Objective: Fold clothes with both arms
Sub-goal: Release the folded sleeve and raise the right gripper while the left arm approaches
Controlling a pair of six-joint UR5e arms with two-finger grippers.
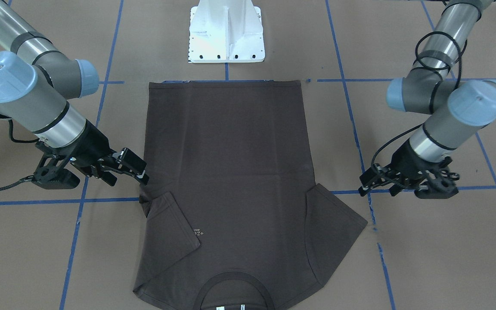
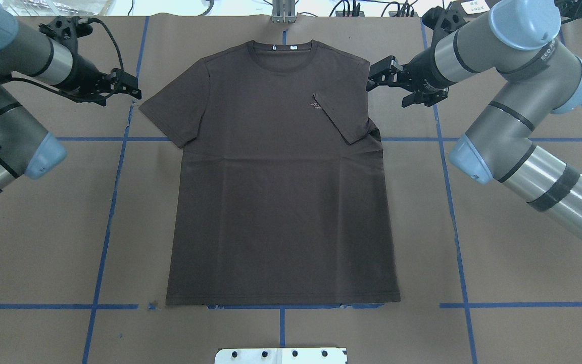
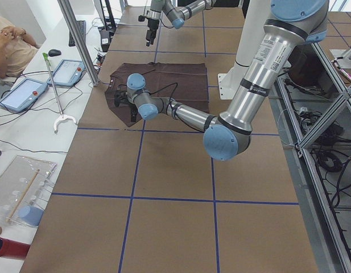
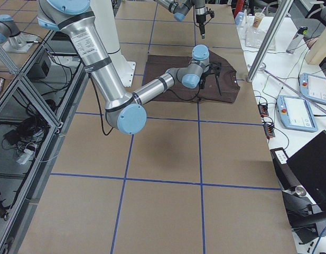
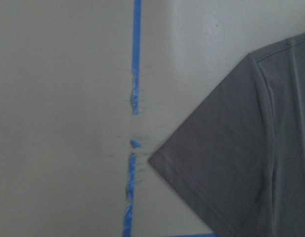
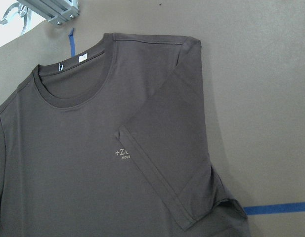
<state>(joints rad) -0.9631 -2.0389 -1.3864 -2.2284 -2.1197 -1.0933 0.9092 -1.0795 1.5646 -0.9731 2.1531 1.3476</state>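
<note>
The left gripper grips the spread sleeve by that sleeve's hemmed edge (image 1: 345,204) next, to fold the sleeve over the shirt's chest (image 1: 254,227).
The dark grey-brown T-shirt (image 2: 281,202) lies flat, front up, collar (image 2: 281,50) away from the robot's base. The sleeve on my right side (image 2: 344,114) is folded in over the chest and covers part of the pale print (image 6: 122,154). The other sleeve (image 2: 175,111) lies spread out. My right gripper (image 2: 374,76) hovers just outside the right shoulder, open and empty. My left gripper (image 2: 132,91) is just outside the tip of the spread sleeve (image 5: 201,163), open and empty. In the front view the right gripper (image 1: 138,170) is beside the shirt's edge and the left gripper (image 1: 365,183) stands off it.
The white pedestal base (image 2: 281,355) sits at the near table edge below the shirt's hem. Blue tape lines (image 2: 114,202) cross the brown table cover. Beyond the table edge on the collar's side stand a metal post (image 3: 78,40), tablets (image 3: 19,94) and an operator (image 3: 10,45).
</note>
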